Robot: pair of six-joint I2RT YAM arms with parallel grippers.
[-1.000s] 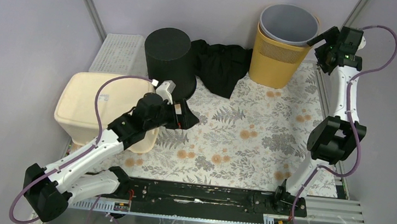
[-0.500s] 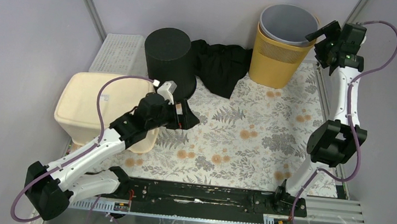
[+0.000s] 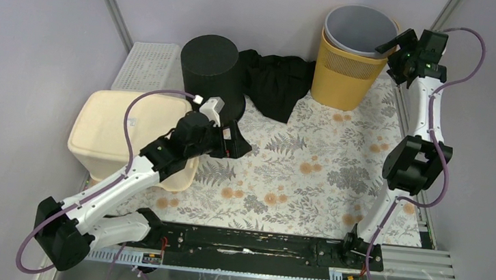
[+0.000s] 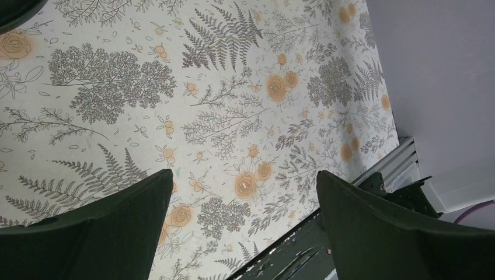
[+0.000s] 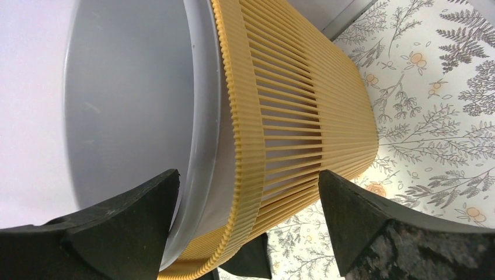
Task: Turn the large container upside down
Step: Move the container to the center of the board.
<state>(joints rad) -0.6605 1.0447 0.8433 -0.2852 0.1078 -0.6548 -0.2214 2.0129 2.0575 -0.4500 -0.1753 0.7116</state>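
The grey bin and yellow basket need to be pulled out for turning over. My right gripper should next grab both of their rims together on the side with the bar.
A grey bin stands mouth up, nested inside a yellow slatted basket at the back right. My right gripper is open at their right rim. In the right wrist view its gripper straddles the rim, one finger toward the grey bin's inside, the other outside the yellow basket, touching neither. A big cream tub sits at the left with a flat face up. My left gripper hangs open beside it over the floral mat, and the left wrist view shows that gripper holding nothing.
A black bin stands upside down at the back, with a black cloth heaped to its right. A white perforated crate lies against the left wall. Grey walls close in on three sides, with a metal rail along the right edge.
My right gripper has shifted slightly left at the bins' rim. The left gripper has shifted slightly right and back, still open.
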